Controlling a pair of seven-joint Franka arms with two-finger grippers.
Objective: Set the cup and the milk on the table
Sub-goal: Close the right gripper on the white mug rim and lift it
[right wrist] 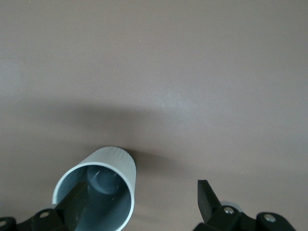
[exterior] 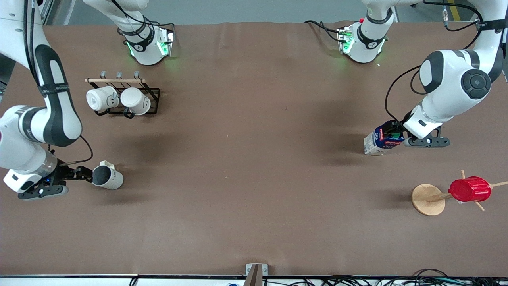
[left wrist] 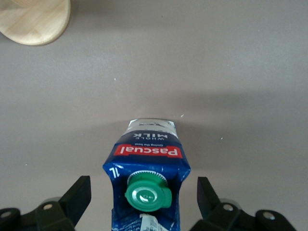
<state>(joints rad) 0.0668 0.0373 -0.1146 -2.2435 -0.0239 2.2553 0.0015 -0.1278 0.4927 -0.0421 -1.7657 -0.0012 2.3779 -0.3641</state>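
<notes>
The left gripper will next grab the milk's upper carton sides below the green cap, so that it can place the milk beside the cup [exterior: 109,178] on the tabletop.
The cup [exterior: 109,178], pale grey-beige with a dark inside, stands on the brown table [exterior: 254,171] toward the right arm's end. My right gripper [exterior: 89,174] is open at its rim. In the right wrist view [right wrist: 142,202] one finger is inside the cup [right wrist: 113,161] and the other finger [right wrist: 207,197] is well clear outside. The milk [exterior: 380,140], blue on top and white below, stands on the table toward the left arm's end. My left gripper [exterior: 393,133] is open around its top. In the left wrist view [left wrist: 144,197] both fingers [left wrist: 79,197] are apart from the milk [left wrist: 147,151].
A black rack [exterior: 152,95] with two cream-white mugs [exterior: 101,98] stands farther from the front camera than the cup. A red ribbed cup [exterior: 469,189] hangs on a wooden stand with a round base [exterior: 426,200], nearer the camera than the milk; the base also shows in the left wrist view [left wrist: 33,19].
</notes>
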